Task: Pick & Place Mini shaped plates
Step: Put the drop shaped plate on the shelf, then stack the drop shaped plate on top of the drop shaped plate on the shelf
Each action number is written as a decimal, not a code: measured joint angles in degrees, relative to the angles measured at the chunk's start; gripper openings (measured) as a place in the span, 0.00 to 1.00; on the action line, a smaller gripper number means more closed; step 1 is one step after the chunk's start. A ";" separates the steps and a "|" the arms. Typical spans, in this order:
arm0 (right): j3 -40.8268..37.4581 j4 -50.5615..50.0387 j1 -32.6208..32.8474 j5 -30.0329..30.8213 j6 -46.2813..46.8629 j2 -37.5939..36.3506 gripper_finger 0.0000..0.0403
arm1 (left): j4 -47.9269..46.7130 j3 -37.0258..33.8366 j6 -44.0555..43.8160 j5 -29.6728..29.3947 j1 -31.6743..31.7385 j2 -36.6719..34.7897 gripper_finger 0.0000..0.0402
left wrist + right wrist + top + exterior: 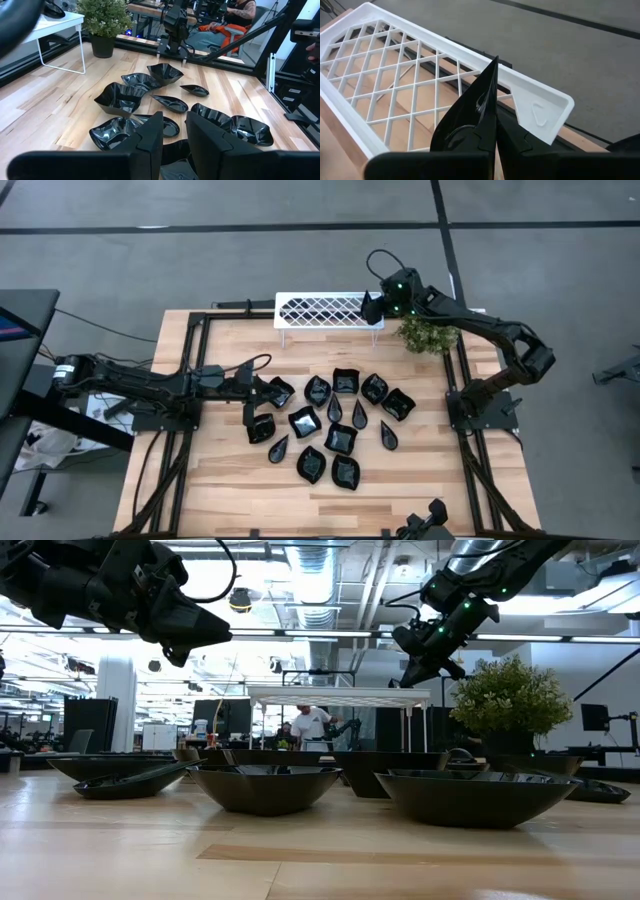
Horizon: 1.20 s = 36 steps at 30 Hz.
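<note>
The black plate [465, 112] spans the lattice [440, 97] up to the rack's far edge and would rest there, so it is time to open my right gripper.
Several glossy black mini shaped plates [335, 425] lie on their undersides in a cluster at the middle of the wooden table [200, 490]. My right gripper [372, 306] hangs over the right end of the white lattice rack [325, 310] at the far edge, shut on one black plate [470, 115]. My left gripper [256, 404] hovers open at the cluster's left side. Its fingers [150, 142] stand apart above the nearest plates [117, 132] and touch none. In the low view the left gripper [205, 635] is well above the plates [265, 785]. My right gripper pinches the plate by the part of its rim [481, 134] nearest the fingers [517, 140], between the two fingers. The fingers slant down from the table's right side toward the rack. The plate stands on edge, its pointed corner [493, 62] away from the fingers, over the rack's right end.
A green potted plant [428, 335] stands at the far right, close to my right arm. The rack rests on thin white legs [407, 730]. Bare wood lies along the table's near edge [220, 500]. People sit at desks in the room beyond the table.
</note>
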 joint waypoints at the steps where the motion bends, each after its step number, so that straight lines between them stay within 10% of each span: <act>1: 0.00 0.00 0.00 0.00 0.00 0.00 0.00 | 0.00 0.00 0.00 0.00 -0.01 0.00 0.22; 36: -0.02 1.60 0.39 2.98 -4.01 -3.53 0.13 | 0.03 0.00 0.00 0.01 0.01 0.00 0.22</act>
